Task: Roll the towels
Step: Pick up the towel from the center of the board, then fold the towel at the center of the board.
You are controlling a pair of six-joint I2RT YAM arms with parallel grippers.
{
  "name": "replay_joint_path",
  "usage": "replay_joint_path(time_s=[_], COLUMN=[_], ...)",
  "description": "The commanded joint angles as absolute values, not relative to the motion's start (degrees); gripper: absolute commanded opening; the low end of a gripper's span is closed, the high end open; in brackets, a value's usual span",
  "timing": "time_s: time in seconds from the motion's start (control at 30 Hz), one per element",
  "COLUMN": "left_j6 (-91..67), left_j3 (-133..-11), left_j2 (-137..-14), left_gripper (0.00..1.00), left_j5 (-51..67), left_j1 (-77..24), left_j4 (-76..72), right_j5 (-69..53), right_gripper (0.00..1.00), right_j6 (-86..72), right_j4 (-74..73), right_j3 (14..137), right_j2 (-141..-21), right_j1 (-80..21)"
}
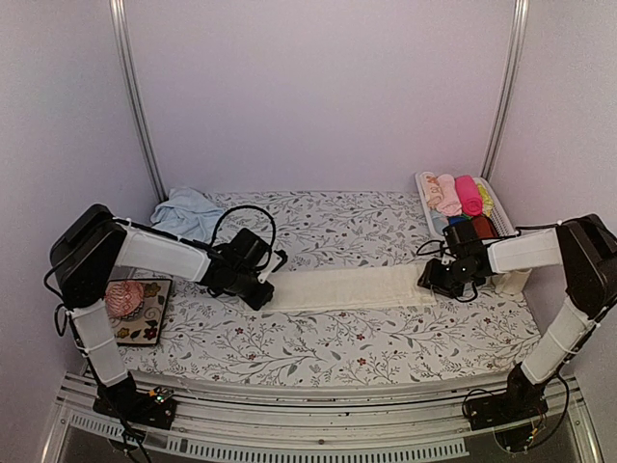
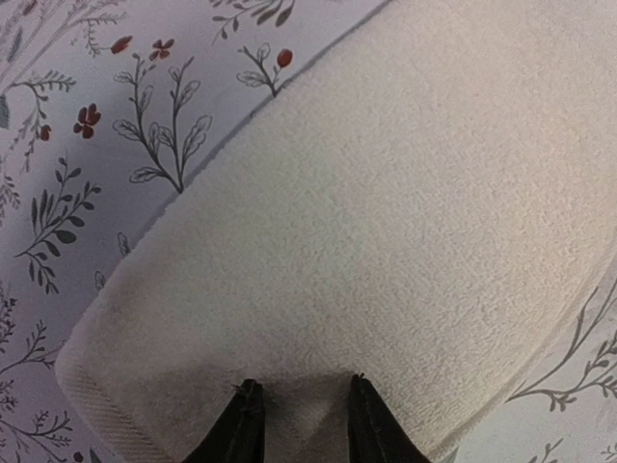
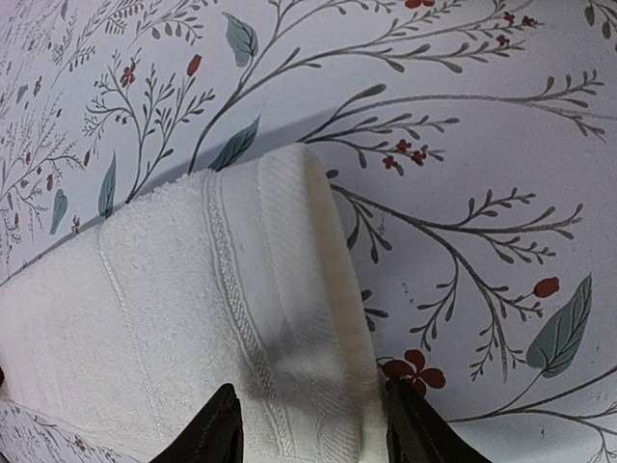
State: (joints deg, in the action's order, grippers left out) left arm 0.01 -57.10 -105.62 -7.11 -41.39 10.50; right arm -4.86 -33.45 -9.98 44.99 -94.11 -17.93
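My right gripper should fold the end of the cream towel (image 1: 347, 287) over for rolling, so it needs to grab the towel next by the woven hem at its end (image 1: 429, 290).
A cream towel (image 1: 347, 287), folded into a long strip, lies flat across the middle of the table. My left gripper (image 1: 262, 297) is down at its left end. In the left wrist view the left gripper (image 2: 302, 386) has its fingers a little apart, tips resting on the towel's (image 2: 386, 212) surface near the end edge. My right gripper (image 1: 431, 282) is at the right end. In the right wrist view the right gripper (image 3: 313, 391) is open and straddles the woven hem of the towel (image 3: 164, 289), whose edge curls up slightly. A light blue towel (image 1: 185, 212) lies crumpled at the back left.
A white basket (image 1: 424, 193) at the back right holds several rolled small cloths in pink, hot pink, blue and maroon. A pink knitted lump (image 1: 123, 298) sits on a patterned tray (image 1: 154, 328) at the front left. The floral tablecloth (image 1: 328, 347) covers the table.
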Motion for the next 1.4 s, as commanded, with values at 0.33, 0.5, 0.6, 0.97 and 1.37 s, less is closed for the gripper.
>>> replay_joint_path(time_s=[0.33, 0.5, 0.6, 0.97, 1.37], left_j6=[1.33, 0.73, 1.41, -0.92, -0.85], left_j3=[-57.68, -57.24, -57.8, -60.28, -60.57], left_j2=[-105.22, -103.59, -101.78, -91.05, -89.97], left_gripper=[0.3, 0.3, 0.32, 0.56, 0.65], left_j5=[-9.5, -9.45, -10.16, -9.26, -13.26], left_j1=[-42.09, -42.1, -42.03, -41.75, -41.98], left_j4=[13.87, 13.96, 14.93, 18.91, 19.27], right_j5=[-3.62, -2.99, -2.38, 5.33, -3.69], right_gripper=[0.27, 0.03, 0.02, 0.02, 0.02], right_j6=[-34.5, -34.43, -34.67, -30.09, -22.85], right_j4=[-13.19, -13.23, -13.79, -30.29, -24.54], right_j3=[45.11, 44.86, 44.42, 48.5, 53.21], right_j2=[-97.56, -97.37, -95.82, -77.77, -75.6], right_j1=[-17.59, -17.65, -17.59, -17.67, -27.7])
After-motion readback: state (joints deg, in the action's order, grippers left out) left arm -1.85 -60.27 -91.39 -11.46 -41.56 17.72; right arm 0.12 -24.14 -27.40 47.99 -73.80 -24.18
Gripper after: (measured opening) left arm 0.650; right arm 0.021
